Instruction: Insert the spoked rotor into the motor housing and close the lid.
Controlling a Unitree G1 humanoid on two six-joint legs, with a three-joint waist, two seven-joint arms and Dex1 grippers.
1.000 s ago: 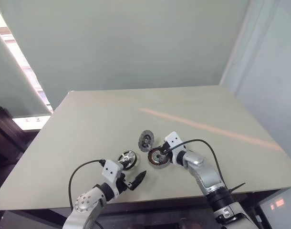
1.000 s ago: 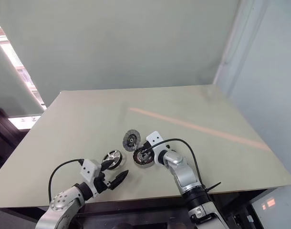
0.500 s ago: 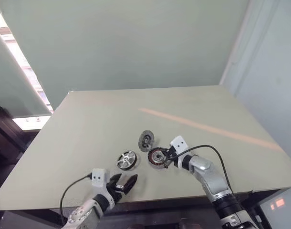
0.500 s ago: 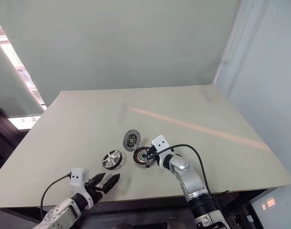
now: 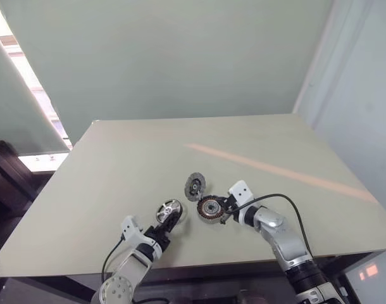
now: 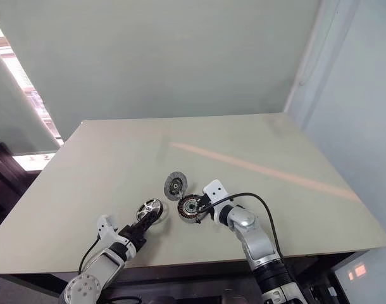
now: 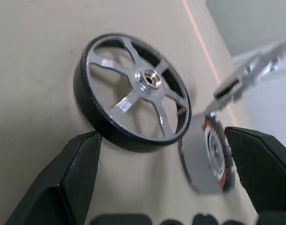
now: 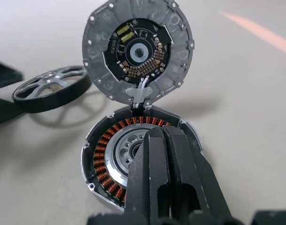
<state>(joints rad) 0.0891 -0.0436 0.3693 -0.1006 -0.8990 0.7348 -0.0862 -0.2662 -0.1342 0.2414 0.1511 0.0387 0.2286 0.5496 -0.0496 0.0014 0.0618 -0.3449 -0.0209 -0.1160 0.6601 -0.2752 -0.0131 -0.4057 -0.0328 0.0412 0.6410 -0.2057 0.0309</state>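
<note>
My left gripper grabs the spoked rotor by its dark rim (image 7: 105,124) next, to set it into the motor housing (image 7: 204,157).
The spoked rotor (image 7: 133,91), a shiny silver wheel with a dark rim, lies tilted on the table, one edge raised. My left gripper (image 5: 163,229) is open just in front of it, one finger (image 7: 72,178) to either side of its near edge, not touching. The motor housing (image 8: 103,161) with copper windings sits to the rotor's right. The lid (image 8: 138,51), a grey disc with a dark circuit face, stands upright at the housing's far edge, hinged open. My right gripper (image 8: 159,132) is shut, its tips at the housing's right rim.
The beige table (image 5: 130,152) carries an orange stripe (image 5: 275,171) running to the front right. Its front edge (image 5: 199,263) lies just behind both wrists. The rotor (image 5: 169,211), housing (image 5: 210,208) and lid (image 5: 194,186) cluster near that edge.
My left gripper has rolled, dropped and come forward from the table's front edge up to the rotor. The right gripper stays at the housing.
</note>
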